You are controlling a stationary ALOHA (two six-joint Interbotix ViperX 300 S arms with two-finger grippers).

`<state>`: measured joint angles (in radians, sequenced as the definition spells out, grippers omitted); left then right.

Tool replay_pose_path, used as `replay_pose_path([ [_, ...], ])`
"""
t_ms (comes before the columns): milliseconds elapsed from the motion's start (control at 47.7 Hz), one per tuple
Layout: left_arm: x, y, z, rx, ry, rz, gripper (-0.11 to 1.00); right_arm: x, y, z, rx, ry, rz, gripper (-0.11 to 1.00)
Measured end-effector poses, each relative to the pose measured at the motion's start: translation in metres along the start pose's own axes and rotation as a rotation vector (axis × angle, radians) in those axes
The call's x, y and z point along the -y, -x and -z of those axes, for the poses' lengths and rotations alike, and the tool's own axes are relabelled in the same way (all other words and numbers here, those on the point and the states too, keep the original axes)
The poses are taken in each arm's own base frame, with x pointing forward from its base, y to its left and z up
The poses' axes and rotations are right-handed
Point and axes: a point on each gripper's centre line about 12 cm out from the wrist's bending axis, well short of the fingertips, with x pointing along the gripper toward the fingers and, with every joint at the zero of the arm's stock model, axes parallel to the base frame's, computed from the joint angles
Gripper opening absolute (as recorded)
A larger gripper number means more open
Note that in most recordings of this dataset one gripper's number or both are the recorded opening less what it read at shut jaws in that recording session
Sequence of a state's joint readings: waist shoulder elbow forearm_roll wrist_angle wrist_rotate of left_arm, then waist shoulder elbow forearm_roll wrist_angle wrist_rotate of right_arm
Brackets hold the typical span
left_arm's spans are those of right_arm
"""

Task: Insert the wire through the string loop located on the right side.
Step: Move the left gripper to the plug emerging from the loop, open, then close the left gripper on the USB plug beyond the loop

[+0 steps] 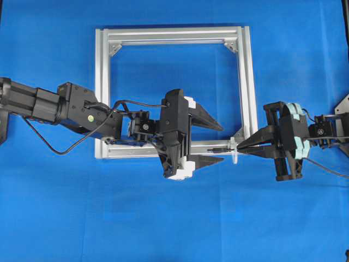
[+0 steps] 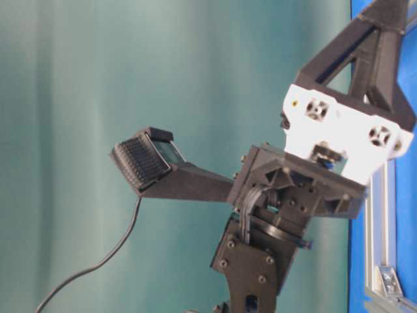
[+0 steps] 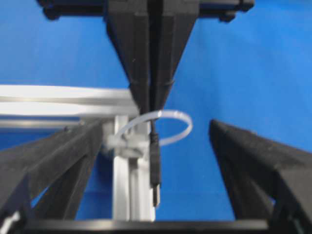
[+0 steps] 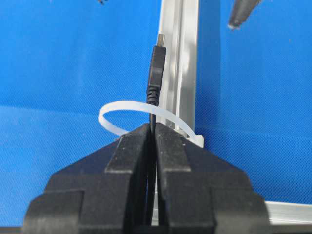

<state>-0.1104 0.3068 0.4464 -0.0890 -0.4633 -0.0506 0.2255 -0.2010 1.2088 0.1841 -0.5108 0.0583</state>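
I will next grab the wire with my left gripper by its protruding dark plug (image 1: 218, 150), because the string loop (image 1: 234, 150) and my right gripper crowd the thin cable.
The wire's dark plug (image 4: 156, 68) with its metallic tip sticks out past the whitish string loop (image 4: 122, 109), and the thin cable runs through the loop. My right gripper (image 4: 152, 127) is shut on the wire just behind the loop. From overhead, the right gripper (image 1: 240, 146) sits at the frame's lower right corner, with the plug (image 1: 218, 148) lying along the bottom bar. My left gripper (image 1: 221, 141) is open, its fingers either side of the plug and not touching it. In the left wrist view the plug (image 3: 155, 168) hangs below the loop (image 3: 168, 127).
The square silver frame (image 1: 172, 35) lies on the blue mat. Grey corner brackets (image 1: 114, 49) sit inside its corners. A thick black arm cable (image 1: 60, 147) loops left of the frame. The table-level view shows mostly an arm's wrist and gripper.
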Motion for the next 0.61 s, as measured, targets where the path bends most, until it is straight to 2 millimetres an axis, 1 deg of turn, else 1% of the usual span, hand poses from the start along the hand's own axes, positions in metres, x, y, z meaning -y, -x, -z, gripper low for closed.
replay_pose_path([
  [189,0.000,-0.002,0.004,-0.009,0.007,-0.001,0.90,0.000,0.000,0.000,0.000,0.000,0.000,-0.04],
  [461,-0.004,-0.016,0.032,-0.065,0.016,-0.009,0.90,0.000,0.000,0.000,0.000,0.000,0.000,-0.04],
  [608,-0.001,-0.018,0.033,-0.066,0.014,-0.005,0.90,0.000,0.000,0.000,0.000,0.000,0.000,-0.04],
])
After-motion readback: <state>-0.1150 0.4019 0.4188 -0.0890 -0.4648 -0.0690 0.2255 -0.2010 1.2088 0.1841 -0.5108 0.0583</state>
